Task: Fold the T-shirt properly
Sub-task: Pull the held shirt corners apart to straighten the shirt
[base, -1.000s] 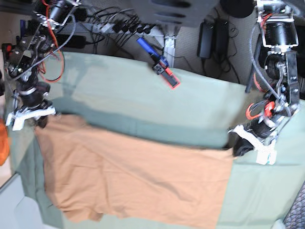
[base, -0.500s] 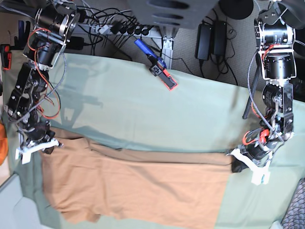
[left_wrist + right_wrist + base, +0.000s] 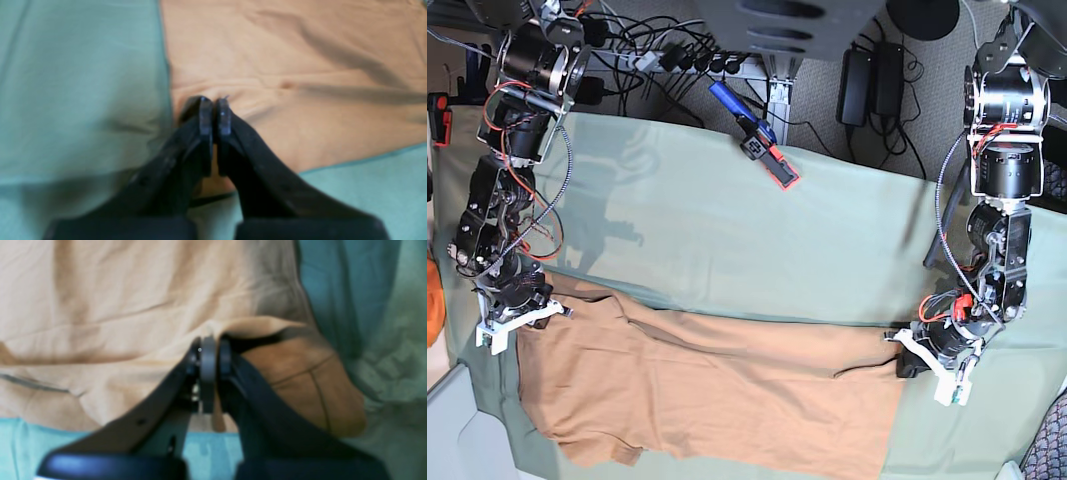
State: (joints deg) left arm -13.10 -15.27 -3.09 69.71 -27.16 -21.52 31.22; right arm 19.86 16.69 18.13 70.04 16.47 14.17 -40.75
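The held fold rests on the T-shirt's spread lower layer and would stay there, so it is now time for my right gripper to open.
The tan T-shirt [image 3: 717, 385] lies spread on the sage-green tablecloth [image 3: 757, 230] near the front edge. My left gripper [image 3: 907, 362], on the base view's right, is shut on the shirt's right edge; in the left wrist view [image 3: 213, 111] its black fingers pinch a fold of tan fabric [image 3: 283, 66]. My right gripper [image 3: 545, 312], on the base view's left, is shut on the shirt's upper left corner; in the right wrist view [image 3: 209, 351] the fingers pinch a raised fold of the shirt [image 3: 116, 306]. The neck tag is not visible.
A blue and red tool [image 3: 757, 135] lies at the tablecloth's back edge. Cables and power adapters [image 3: 867, 75] lie behind the table. An orange object [image 3: 433, 305] sits at the far left edge. Bare green cloth spans the middle and back.
Both grippers have moved toward the table's front, pulling the shirt's back edge with them. The shirt now lies lower and narrower front to back, with a fold line along its top.
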